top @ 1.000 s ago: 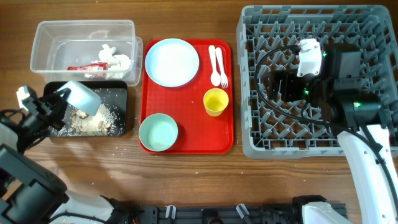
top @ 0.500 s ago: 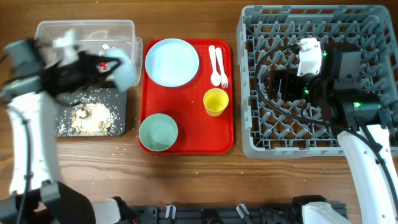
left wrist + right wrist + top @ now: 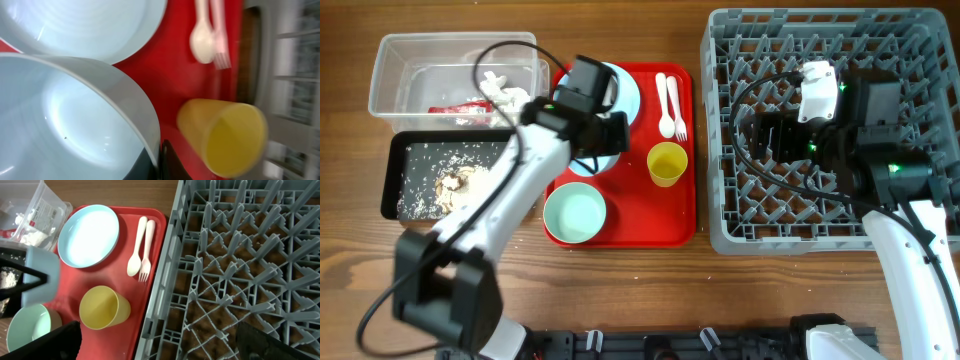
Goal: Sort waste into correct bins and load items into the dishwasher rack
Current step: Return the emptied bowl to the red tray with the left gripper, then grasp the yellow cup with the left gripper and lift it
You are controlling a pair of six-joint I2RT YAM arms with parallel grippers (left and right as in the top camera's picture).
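Observation:
My left gripper keeps hold of the pale blue bowl (image 3: 590,163) for now, since it hangs tilted above the red tray and would fall onto it if I opened the gripper.
My left gripper (image 3: 605,135) is shut on the rim of the pale blue bowl (image 3: 590,163) and holds it above the red tray, partly covering the pale blue plate (image 3: 623,88). The left wrist view shows the jaws (image 3: 159,162) pinching the bowl's rim (image 3: 65,115), with the yellow cup (image 3: 225,135) beside it. The mint green bowl (image 3: 575,215), yellow cup (image 3: 667,163) and white spoon and fork (image 3: 670,105) lie on the red tray. My right gripper (image 3: 160,345) is open and empty over the grey rack (image 3: 820,200). Tissue (image 3: 505,95) and a red wrapper (image 3: 455,107) are in the clear tub (image 3: 390,60).
The black tray (image 3: 395,150) with food scraps (image 3: 460,185) sits in front of the clear tub at the left. The red tray (image 3: 640,215) lies between the bins and the rack. My right arm and its cables lie over the rack's middle.
My left arm has swung right with the pale blue bowl, from over the black tray, past the clear tub, to above the red tray. The right arm has not moved.

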